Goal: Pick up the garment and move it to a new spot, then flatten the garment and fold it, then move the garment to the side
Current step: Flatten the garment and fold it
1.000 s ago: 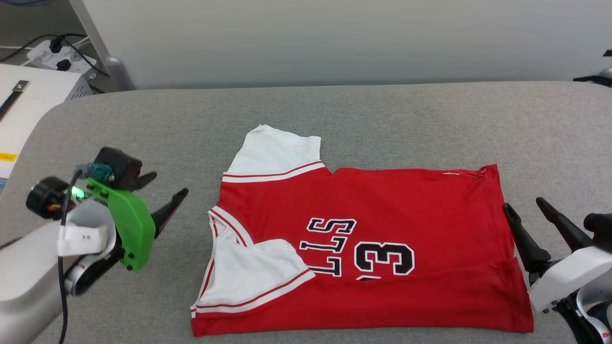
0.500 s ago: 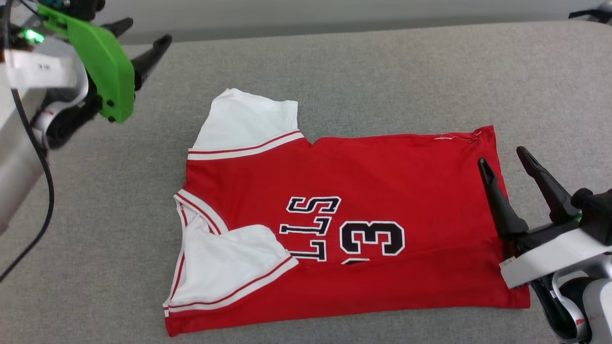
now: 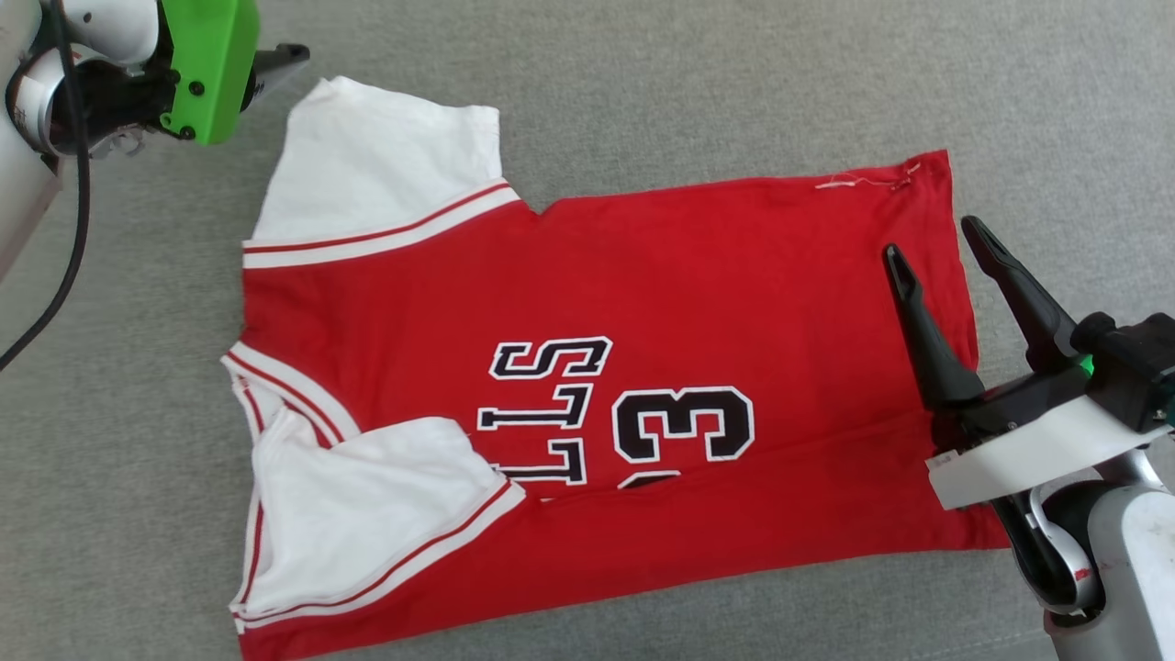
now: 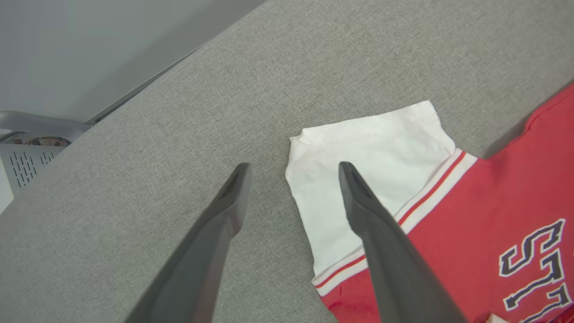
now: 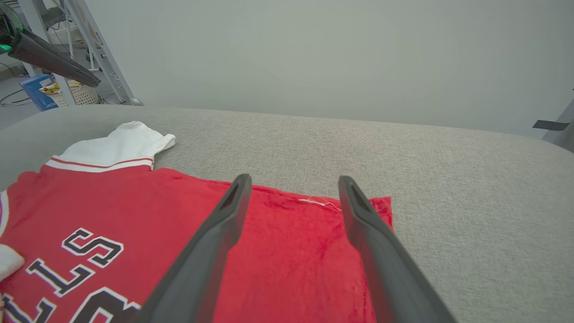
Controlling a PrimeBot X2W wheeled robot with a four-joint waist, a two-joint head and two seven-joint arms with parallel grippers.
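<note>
I need to grab the far white sleeve by its outer cuff corner (image 3: 325, 90) (image 4: 299, 138) with my left gripper next, as a small fold stands up there while most of the sleeve lies flat.
The garment (image 3: 643, 294), a red jersey with white sleeves, lies flat on the grey padded surface (image 3: 643, 83), collar to the left. Its near long edge is folded over the lettering, and the near sleeve (image 3: 367, 505) lies on top. My left gripper (image 4: 293, 166) hovers open above the outer corner of the far sleeve (image 4: 372, 152), with one finger over the white cloth and one over bare surface. My right gripper (image 3: 930, 237) hangs open over the hem at the garment's right end (image 5: 291, 251), holding nothing.
The grey surface (image 5: 448, 179) stretches free beyond and to the right of the garment. Past its far left corner stand a metal frame (image 5: 96, 49), a basket (image 5: 80, 94) and a blue box (image 5: 38, 89). A grey perforated case (image 4: 27, 161) sits off the left edge.
The head camera has tilted down and closer. Relative to the garment, my left gripper went from beside the collar to the far sleeve's corner. My right gripper moved from beside the hem to above it.
</note>
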